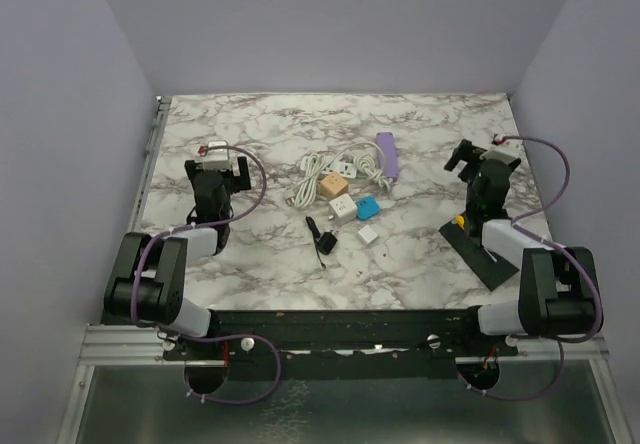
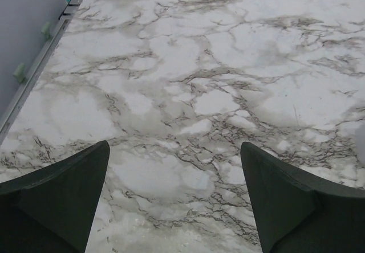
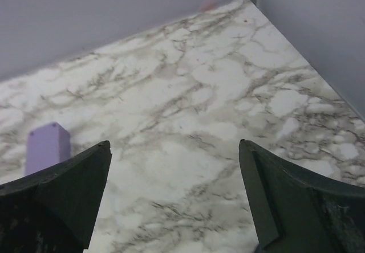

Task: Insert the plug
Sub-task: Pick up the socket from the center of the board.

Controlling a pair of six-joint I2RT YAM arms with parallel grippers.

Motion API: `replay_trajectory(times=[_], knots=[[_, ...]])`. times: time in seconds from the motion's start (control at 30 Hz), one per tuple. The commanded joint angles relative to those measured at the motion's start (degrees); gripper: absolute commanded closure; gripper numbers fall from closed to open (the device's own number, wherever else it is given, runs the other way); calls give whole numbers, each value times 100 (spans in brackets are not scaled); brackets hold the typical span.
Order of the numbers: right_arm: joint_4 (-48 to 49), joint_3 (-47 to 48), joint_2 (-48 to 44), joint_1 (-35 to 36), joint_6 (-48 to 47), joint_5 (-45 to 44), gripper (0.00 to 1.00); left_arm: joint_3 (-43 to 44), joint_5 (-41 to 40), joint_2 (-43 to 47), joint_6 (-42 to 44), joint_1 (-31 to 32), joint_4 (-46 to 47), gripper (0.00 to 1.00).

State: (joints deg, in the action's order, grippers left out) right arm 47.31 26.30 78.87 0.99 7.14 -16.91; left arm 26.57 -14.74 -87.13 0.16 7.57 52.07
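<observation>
My right gripper grabs the white cable by its loose arch between the coils next, so its plug stays free to insert.
A purple power strip (image 1: pixel 388 154) with a coiled white cable (image 1: pixel 340 172) lies mid-table; its end also shows in the right wrist view (image 3: pixel 48 147). Beside it lie an orange cube adapter (image 1: pixel 334 185), a white adapter (image 1: pixel 343 207), a blue adapter (image 1: pixel 368 207), a small white plug (image 1: pixel 368 234) and a black plug with a cord (image 1: pixel 322 237). My left gripper (image 1: pixel 222 174) is open and empty at the left, over bare marble (image 2: pixel 174 150). My right gripper (image 1: pixel 472 157) is open and empty at the right, over bare marble (image 3: pixel 174 150).
A black flat plate (image 1: pixel 480 251) with a yellow piece lies under the right arm. Grey walls close the table at the back and both sides. A metal rail (image 2: pixel 34 70) runs along the left edge.
</observation>
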Motion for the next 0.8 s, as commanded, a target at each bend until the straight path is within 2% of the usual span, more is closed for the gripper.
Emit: replay_trajectory(times=[0.0,0.1,0.13,0.2,0.3,0.53,0.77], knots=[[-2736,1243,93,-62,1595,521,0,516,691,635,-296,-29,-1869,1],[-2885,1615,265,-45,1471,1822,0,1149,923,635,-468,-25,-2937,1],[-3087,1793,411,70,1394,1766,0,1391,1013,580,-416,-32,-3307,1],[-3670,2300,776,490,1099,1111,0,1827,1131,465,-332,-32,-3958,1],[-3748,2543,1056,912,935,955,0,2194,1195,394,-148,-31,-4596,1],[-3730,2946,1582,1860,477,880,1,2256,1304,688,-43,-32,-5153,1],[-3787,3527,2320,2006,429,1083,9,2221,1473,799,56,14,-5415,5]])
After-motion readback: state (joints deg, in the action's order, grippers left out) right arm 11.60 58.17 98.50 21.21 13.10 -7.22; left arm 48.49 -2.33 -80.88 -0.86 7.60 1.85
